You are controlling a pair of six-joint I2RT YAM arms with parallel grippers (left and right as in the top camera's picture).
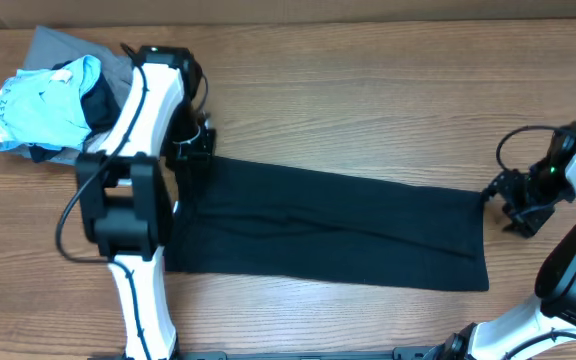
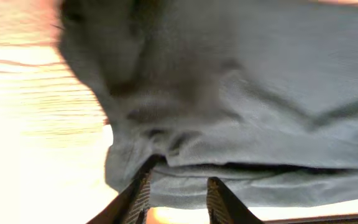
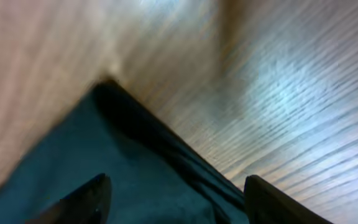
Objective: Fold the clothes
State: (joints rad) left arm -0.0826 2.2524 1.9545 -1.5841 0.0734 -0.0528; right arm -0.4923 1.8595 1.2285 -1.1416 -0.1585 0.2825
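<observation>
The black shirt has an end to fold inward. My right gripper should next grab the shirt at the folded shirt's near end edge.
The black shirt lies flat on the wooden table as a long folded strip running from left to right. My left gripper is at the strip's far left corner. In the left wrist view its fingers stand apart with the shirt's hem between them. My right gripper is at the strip's right end. In the right wrist view its fingers are wide open just above the shirt's corner, holding nothing. The collar label is hidden.
A light-blue garment lies bunched on grey clothing at the far left corner of the table, just left of my left arm. Bare wood stretches behind the shirt.
</observation>
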